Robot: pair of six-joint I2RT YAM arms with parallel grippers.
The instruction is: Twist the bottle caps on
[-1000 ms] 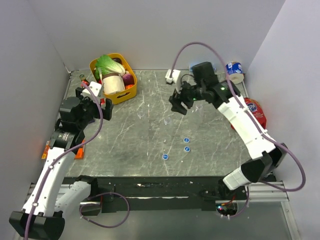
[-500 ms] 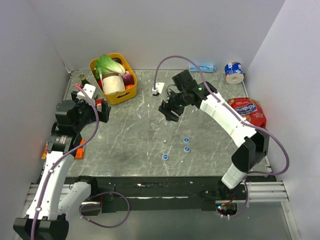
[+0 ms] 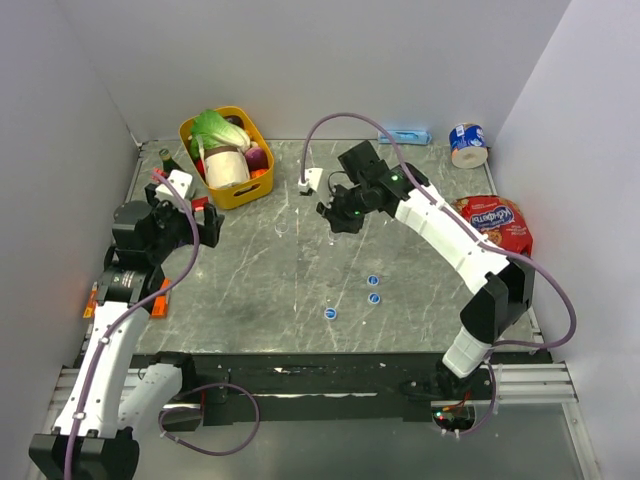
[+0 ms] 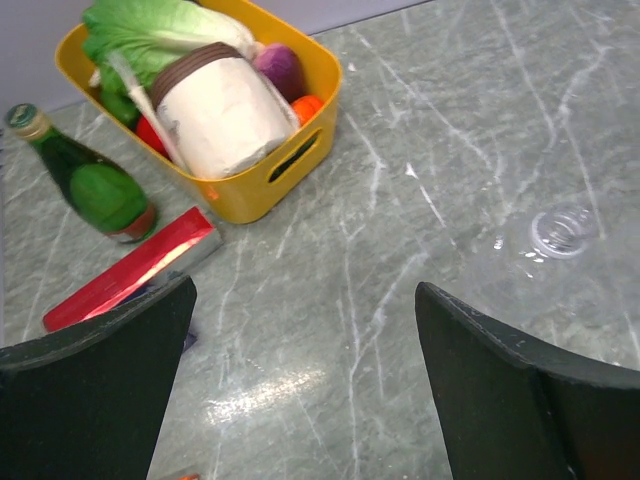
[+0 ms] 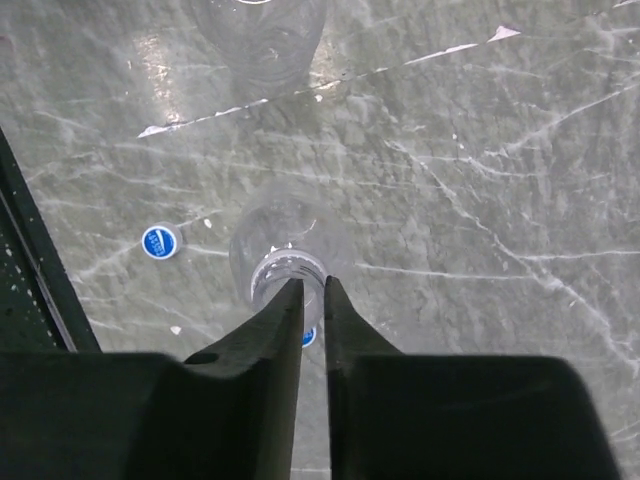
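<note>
I need to grab the clear bottle around its body (image 3: pixel 281 229) (image 4: pixel 526 264) with my left gripper. Then the bottle's opening stays free to screw on a cap.
Three clear bottles stand on the grey marble table. One bottle (image 3: pixel 283 228) is left of centre and also shows in the left wrist view as a clear bottle (image 4: pixel 562 232). My right gripper (image 3: pixel 337 218) hangs over the middle bottle (image 5: pixel 285 262). It is shut, its tips (image 5: pixel 313 284) pinching the right wall of that bottle's open mouth. A second bottle (image 5: pixel 262 35) stands beyond it. Three blue caps (image 3: pixel 372 280) (image 3: pixel 374 298) (image 3: pixel 330 313) lie loose nearer the arms; one cap (image 5: pixel 159 241) lies left of the held bottle. My left gripper (image 4: pixel 305 380) is open over bare table, holding nothing.
A yellow basket (image 3: pixel 240 195) with lettuce and a paper roll sits at the back left. Beside it are a green glass bottle (image 4: pixel 90 185) and a red packet (image 4: pixel 130 268). A red snack bag (image 3: pixel 495 220) and a blue-and-white roll (image 3: pixel 467 142) lie at the right.
My right arm swung left from the back right to the middle bottle and its jaws closed from wide open. The left arm drew back slightly and stayed open.
</note>
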